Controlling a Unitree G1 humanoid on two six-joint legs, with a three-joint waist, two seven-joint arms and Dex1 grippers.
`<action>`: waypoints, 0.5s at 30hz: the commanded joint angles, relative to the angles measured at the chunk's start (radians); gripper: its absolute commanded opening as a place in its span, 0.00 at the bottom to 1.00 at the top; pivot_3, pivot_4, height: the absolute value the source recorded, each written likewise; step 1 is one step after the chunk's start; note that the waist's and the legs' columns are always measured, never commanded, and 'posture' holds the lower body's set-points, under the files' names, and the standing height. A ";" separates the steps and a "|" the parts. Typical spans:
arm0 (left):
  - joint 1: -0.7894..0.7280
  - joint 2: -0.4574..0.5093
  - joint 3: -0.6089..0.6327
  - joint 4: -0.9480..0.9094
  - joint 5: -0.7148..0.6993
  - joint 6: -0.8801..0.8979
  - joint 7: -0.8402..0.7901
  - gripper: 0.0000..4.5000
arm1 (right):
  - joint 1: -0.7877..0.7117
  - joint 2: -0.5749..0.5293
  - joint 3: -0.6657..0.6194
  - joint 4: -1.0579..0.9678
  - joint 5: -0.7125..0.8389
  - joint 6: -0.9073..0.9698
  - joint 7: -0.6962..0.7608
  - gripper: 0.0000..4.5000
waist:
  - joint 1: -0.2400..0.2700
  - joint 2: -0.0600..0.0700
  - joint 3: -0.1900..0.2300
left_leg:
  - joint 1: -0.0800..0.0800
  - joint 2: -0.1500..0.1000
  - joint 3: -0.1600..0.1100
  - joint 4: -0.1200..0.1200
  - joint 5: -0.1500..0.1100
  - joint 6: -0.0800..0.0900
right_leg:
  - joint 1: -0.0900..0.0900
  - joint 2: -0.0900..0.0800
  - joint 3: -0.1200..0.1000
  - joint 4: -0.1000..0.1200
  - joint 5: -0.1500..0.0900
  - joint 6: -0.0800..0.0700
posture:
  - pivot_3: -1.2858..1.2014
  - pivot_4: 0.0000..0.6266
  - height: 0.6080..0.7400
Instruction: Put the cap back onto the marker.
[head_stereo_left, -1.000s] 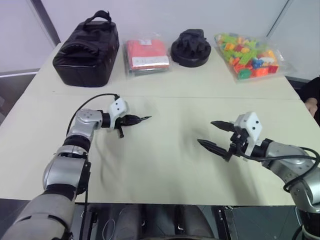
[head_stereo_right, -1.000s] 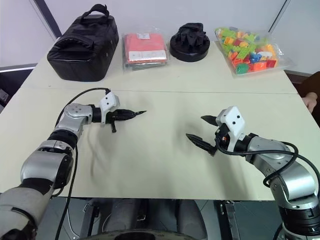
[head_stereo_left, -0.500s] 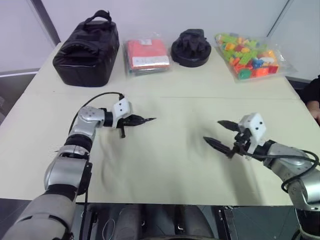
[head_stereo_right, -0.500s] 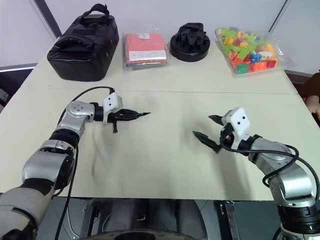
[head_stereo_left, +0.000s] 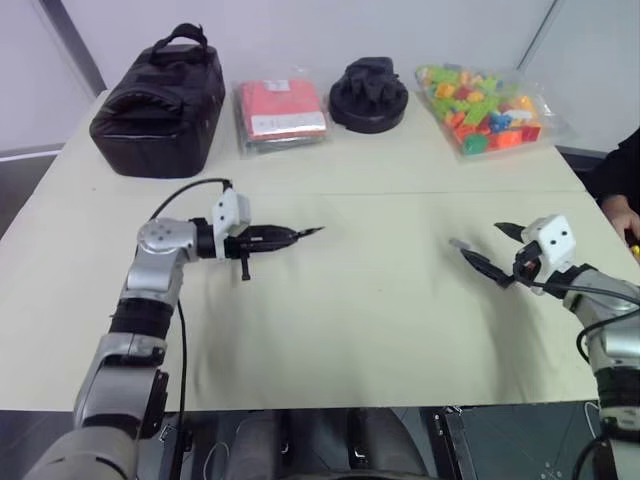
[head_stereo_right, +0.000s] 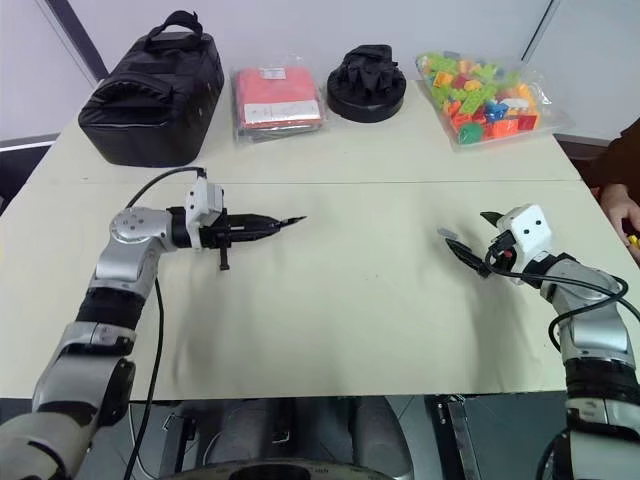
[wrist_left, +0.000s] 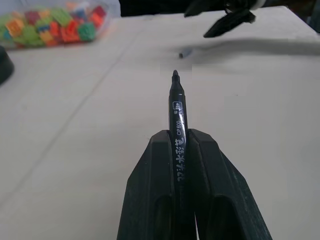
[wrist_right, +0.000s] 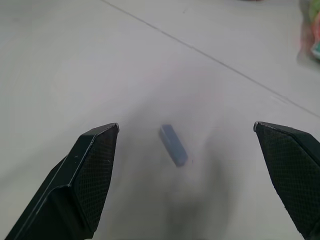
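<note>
The fingers are still above the grey cap (head_stereo_left: 459, 243) (wrist_right: 173, 145), so it is too early to close, as closing now would miss. My right gripper moves down first, then closes on the cap.
My left gripper (head_stereo_left: 268, 238) is shut on the dark marker (wrist_left: 176, 95) and holds it about level above the table, with the pointed bare tip (head_stereo_left: 315, 231) aimed at the right arm. The small light grey cap (wrist_right: 173, 145) lies on its side on the table, also seen as the cap (wrist_left: 186, 52) beyond the marker's tip. My right gripper (head_stereo_left: 490, 248) is wide open near the table's right side. In the right wrist view the cap lies on the table between and just ahead of the open fingers (wrist_right: 95, 165), apart from both.
Along the table's far edge stand a black bag (head_stereo_left: 155, 95), a red packet (head_stereo_left: 282, 108), a black round object (head_stereo_left: 368, 95) and a clear bag of coloured bricks (head_stereo_left: 480, 95). A person's hand (head_stereo_left: 620, 215) rests at the right edge.
My right arm has swung out to the right and slightly lower, still open. The left gripper has drawn back and up a little with the marker. The head view has shifted.
</note>
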 joint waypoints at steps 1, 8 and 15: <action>0.018 0.014 -0.016 -0.110 -0.028 0.035 0.006 0.01 | -0.085 -0.011 0.011 0.129 -0.017 -0.059 0.057 1.00 | 0.000 0.000 0.000 | 0.000 0.001 0.000 0.000 0.000 0.000 | 0.000 0.000 0.000 0.000 0.000 0.000 | 0.52 0.24 1.00; 0.024 0.042 -0.035 -0.155 -0.032 0.064 -0.006 0.01 | -0.242 -0.008 0.064 0.389 -0.070 -0.128 0.146 1.00 | 0.002 0.000 0.000 | 0.000 0.001 0.000 0.000 0.000 0.000 | 0.000 0.000 0.000 0.000 0.000 0.000 | 0.52 0.24 1.00; 0.024 0.077 -0.042 -0.157 -0.021 0.047 0.001 0.01 | -0.288 -0.001 0.084 0.496 -0.094 -0.129 0.206 1.00 | 0.001 0.001 0.000 | 0.000 0.001 0.001 0.000 0.000 -0.001 | 0.000 0.000 0.001 0.000 0.000 0.000 | 0.52 0.24 1.00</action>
